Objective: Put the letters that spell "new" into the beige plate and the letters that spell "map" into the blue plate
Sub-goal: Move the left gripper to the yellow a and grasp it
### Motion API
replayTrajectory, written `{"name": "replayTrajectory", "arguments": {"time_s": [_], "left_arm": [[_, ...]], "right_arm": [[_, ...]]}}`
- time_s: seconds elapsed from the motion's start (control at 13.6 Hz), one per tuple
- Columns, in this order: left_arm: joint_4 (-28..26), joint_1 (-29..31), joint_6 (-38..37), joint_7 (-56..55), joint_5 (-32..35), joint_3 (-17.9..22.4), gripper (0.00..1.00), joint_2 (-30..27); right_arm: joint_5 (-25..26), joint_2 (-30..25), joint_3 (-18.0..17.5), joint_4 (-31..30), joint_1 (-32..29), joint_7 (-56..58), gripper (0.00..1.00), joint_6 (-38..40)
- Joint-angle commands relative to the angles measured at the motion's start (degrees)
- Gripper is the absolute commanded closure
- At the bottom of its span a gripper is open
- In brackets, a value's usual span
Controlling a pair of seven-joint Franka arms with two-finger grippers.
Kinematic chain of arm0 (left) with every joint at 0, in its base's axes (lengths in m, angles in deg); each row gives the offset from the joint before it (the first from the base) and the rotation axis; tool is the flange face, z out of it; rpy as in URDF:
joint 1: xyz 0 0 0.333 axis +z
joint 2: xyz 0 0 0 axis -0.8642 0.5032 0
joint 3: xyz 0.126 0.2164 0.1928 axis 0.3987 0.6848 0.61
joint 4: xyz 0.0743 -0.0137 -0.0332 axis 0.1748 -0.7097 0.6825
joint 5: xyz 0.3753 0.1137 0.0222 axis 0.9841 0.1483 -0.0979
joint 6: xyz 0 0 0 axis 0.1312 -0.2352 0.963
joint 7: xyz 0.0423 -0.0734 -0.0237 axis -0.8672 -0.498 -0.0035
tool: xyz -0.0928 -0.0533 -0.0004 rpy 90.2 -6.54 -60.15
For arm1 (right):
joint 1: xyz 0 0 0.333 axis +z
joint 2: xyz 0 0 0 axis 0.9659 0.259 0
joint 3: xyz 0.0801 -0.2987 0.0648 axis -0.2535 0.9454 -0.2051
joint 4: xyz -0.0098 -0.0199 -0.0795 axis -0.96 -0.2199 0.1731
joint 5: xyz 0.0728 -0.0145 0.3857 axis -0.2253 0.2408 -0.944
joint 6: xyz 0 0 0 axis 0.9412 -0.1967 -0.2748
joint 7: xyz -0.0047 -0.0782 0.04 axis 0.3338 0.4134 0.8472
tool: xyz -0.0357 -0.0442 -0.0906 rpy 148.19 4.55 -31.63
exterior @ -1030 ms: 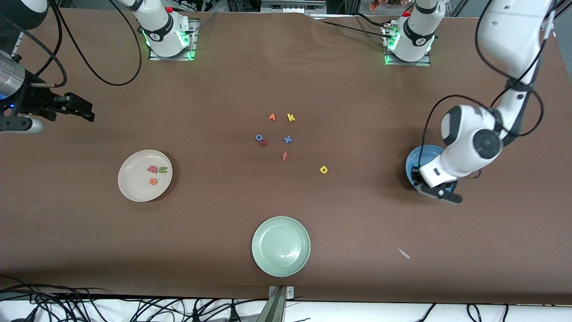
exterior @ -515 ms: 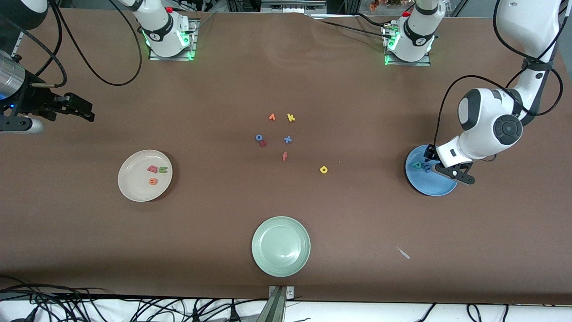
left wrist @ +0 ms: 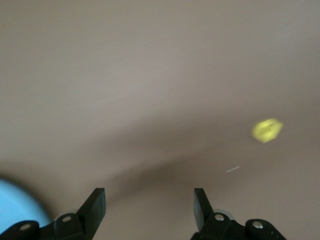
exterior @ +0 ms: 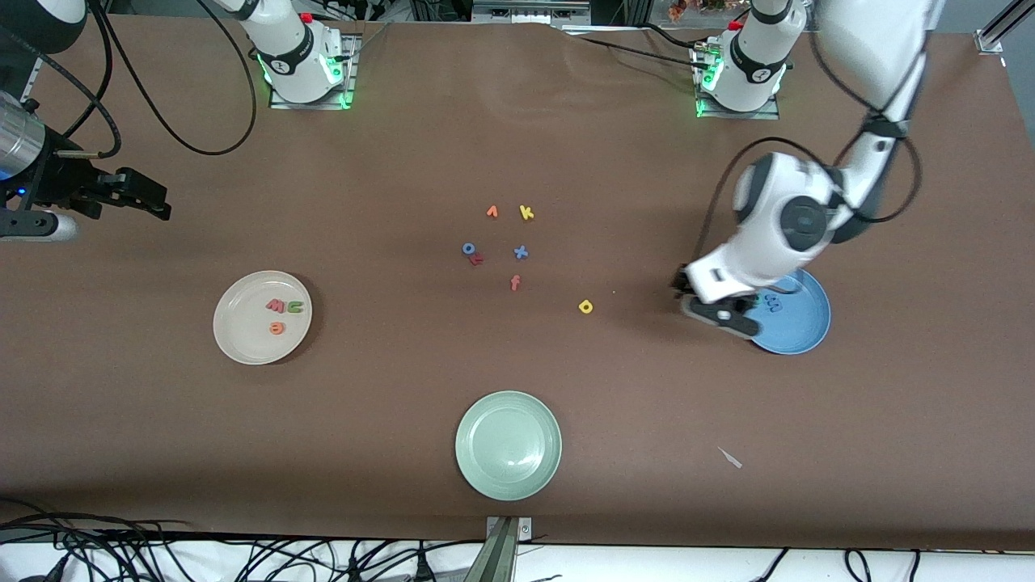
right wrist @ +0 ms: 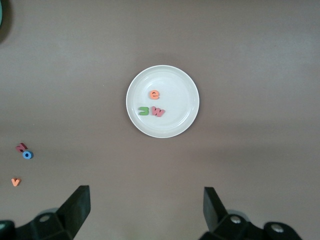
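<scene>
The left gripper should next grab the yellow a by its outer edges around the hole (exterior: 586,306), so that the missing letter of "map" can be added to the blue plate (exterior: 800,327).
The beige plate (exterior: 242,343) lies toward the right arm's end and holds the pinkish-red w (exterior: 276,305), green n (exterior: 294,306) and orange e (exterior: 277,327). The right wrist view shows this plate (right wrist: 185,90) with its e (right wrist: 154,94), n (right wrist: 144,111) and w (right wrist: 158,112). The blue plate (exterior: 800,327) holds the blue m (exterior: 772,304) and the teal p (exterior: 757,300), which is partly covered by the left hand. My left gripper (exterior: 711,303) (left wrist: 149,205) hangs open and empty over bare table just beside that plate. The yellow a (exterior: 585,306) (left wrist: 267,130) lies on the table. My right gripper (exterior: 154,202) (right wrist: 146,205) waits open.
A pale green plate (exterior: 508,444) sits near the front edge. Loose letters cluster mid-table: an orange v-like one (exterior: 492,212), yellow k (exterior: 526,212), blue o (exterior: 468,248), a red letter (exterior: 477,259), a blue cross-shaped one (exterior: 521,252), red f (exterior: 515,282). A white scrap (exterior: 730,457) lies nearer the front.
The left gripper opened over the blue plate, leaving the blue m beside the teal p, then swung off the plate toward the table's middle. The right arm stayed still.
</scene>
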Motion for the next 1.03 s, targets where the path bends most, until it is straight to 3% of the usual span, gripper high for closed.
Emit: {"name": "replayTrajectory", "arguments": {"time_s": [0.0, 0.37, 0.96], "left_arm": [[10.2, -6.3, 1.5, -6.2, -1.3, 0.9, 0.20, 10.1], [13.0, -10.8, 8.1, -9.7, -0.8, 1.2, 0.20, 17.0], [12.7, -11.9, 10.8, -9.7, -0.7, 1.5, 0.21, 18.3]], "right_arm": [[0.5, -0.3, -0.4, 0.0, -0.5, -0.6, 0.00, -0.1], [0.5, -0.3, -0.4, 0.0, -0.5, -0.6, 0.00, 0.0], [0.5, -0.3, -0.3, 0.0, -0.5, -0.7, 0.00, 0.2]]}}
